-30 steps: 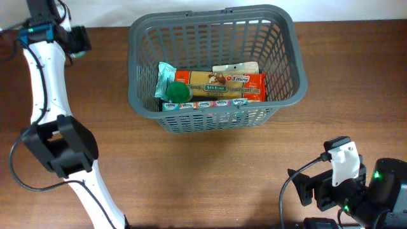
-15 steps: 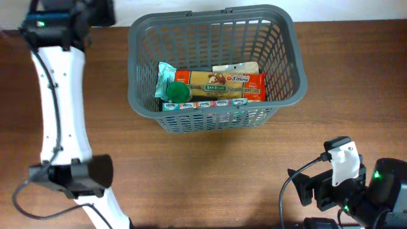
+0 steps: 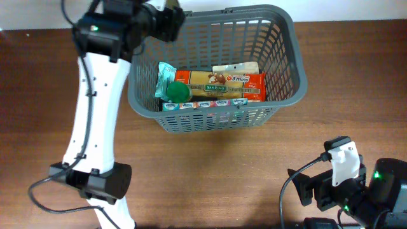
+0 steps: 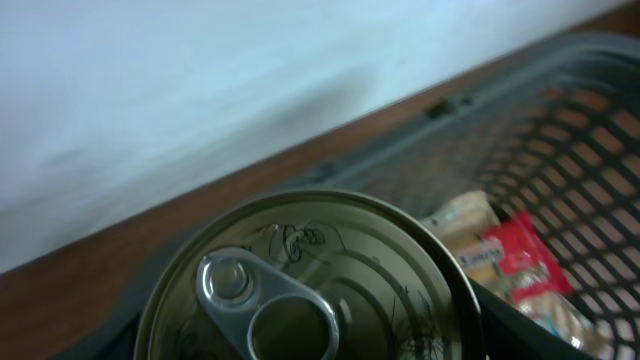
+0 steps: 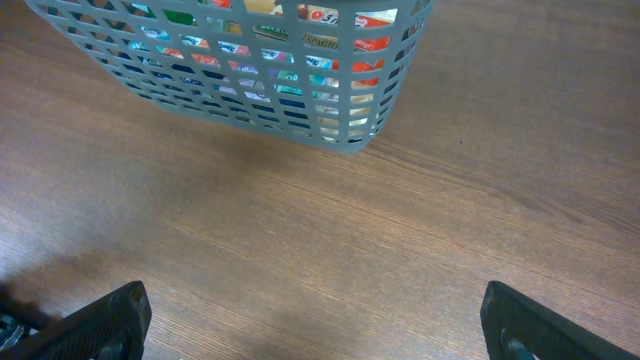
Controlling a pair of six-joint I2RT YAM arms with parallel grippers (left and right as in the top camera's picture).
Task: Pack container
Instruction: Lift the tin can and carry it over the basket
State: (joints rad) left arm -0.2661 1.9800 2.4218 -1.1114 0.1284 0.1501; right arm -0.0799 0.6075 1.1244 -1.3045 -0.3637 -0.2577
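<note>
The tin can (image 4: pixel 310 280) hangs above the container's back corner and would hit the container's rim if my left gripper opened now, so I will keep holding it. I should move the can about 6 cm to the right and lower it about 9 cm first, then let go.
The container (image 3: pixel 216 119) is a dark grey lattice basket at the back middle of the table. It holds a red pasta pack (image 3: pixel 219 84), a teal packet (image 3: pixel 165 73), a green-lidded item (image 3: pixel 177 92) and a row of small teal boxes (image 3: pixel 203 104). My left gripper (image 3: pixel 170 15) hovers at the container's back-left corner, shut on a tin can (image 4: pixel 310 280). The can's ring-pull lid fills the left wrist view, with the container's rim (image 4: pixel 400 150) beyond it. My right gripper (image 5: pixel 315 320) stands wide open over bare wood in front of the container (image 5: pixel 250 90), holding nothing.
The left arm's white link (image 3: pixel 95 108) slants across the table's left side down to its base (image 3: pixel 95 181). The right arm's body (image 3: pixel 346 181) sits at the front right corner. A pale wall (image 4: pixel 200 80) runs behind the table's back edge.
The left arm has swung right from the table's far-left back corner to the container's back-left corner, carrying the can. The right arm has not moved.
</note>
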